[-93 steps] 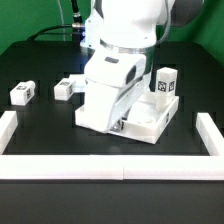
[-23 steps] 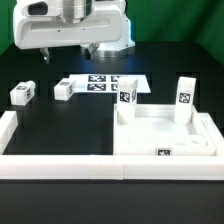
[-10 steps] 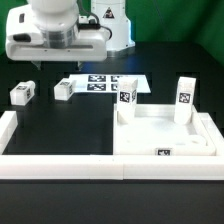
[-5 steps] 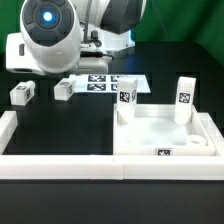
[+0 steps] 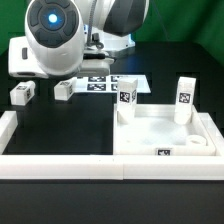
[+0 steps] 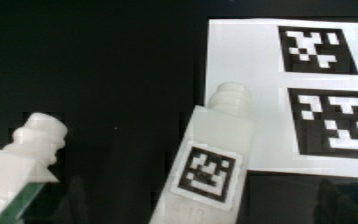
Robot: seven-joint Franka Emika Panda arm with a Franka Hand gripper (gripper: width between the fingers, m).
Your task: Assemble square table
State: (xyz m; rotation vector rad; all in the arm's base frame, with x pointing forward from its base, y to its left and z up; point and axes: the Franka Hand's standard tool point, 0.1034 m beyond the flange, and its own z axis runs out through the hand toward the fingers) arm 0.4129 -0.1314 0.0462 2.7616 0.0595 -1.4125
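Note:
My gripper grabs the leg beside the marker board [image 6: 211, 155] by its tagged body [image 6: 206, 174] next, since its peg end stays free for the tabletop.
The white square tabletop [image 5: 160, 135] lies at the front of the exterior view's right, against the border walls. Two tagged white legs stand upright on it, one at its far left corner [image 5: 127, 98] and one at its far right corner [image 5: 184, 100]. Two loose legs lie on the black table at the left [image 5: 22, 93] [image 5: 65, 90]. In the wrist view both loose legs lie below the camera, one near the marker board [image 6: 211, 155] and one apart from it [image 6: 25, 160]. The arm's hand housing [image 5: 30, 58] hangs above these legs. Its fingers are hidden.
The marker board [image 5: 108, 83] [image 6: 309, 90] lies flat behind the tabletop, next to the nearer loose leg. Long white border walls run along the front [image 5: 60, 167], the left [image 5: 8, 125] and the right [image 5: 215, 125]. The arm's large body [image 5: 60, 30] blocks the back left.
The tabletop went from mid-table under the arm to the front right corner. Since then the arm has swung left over the two loose legs, which have not moved.

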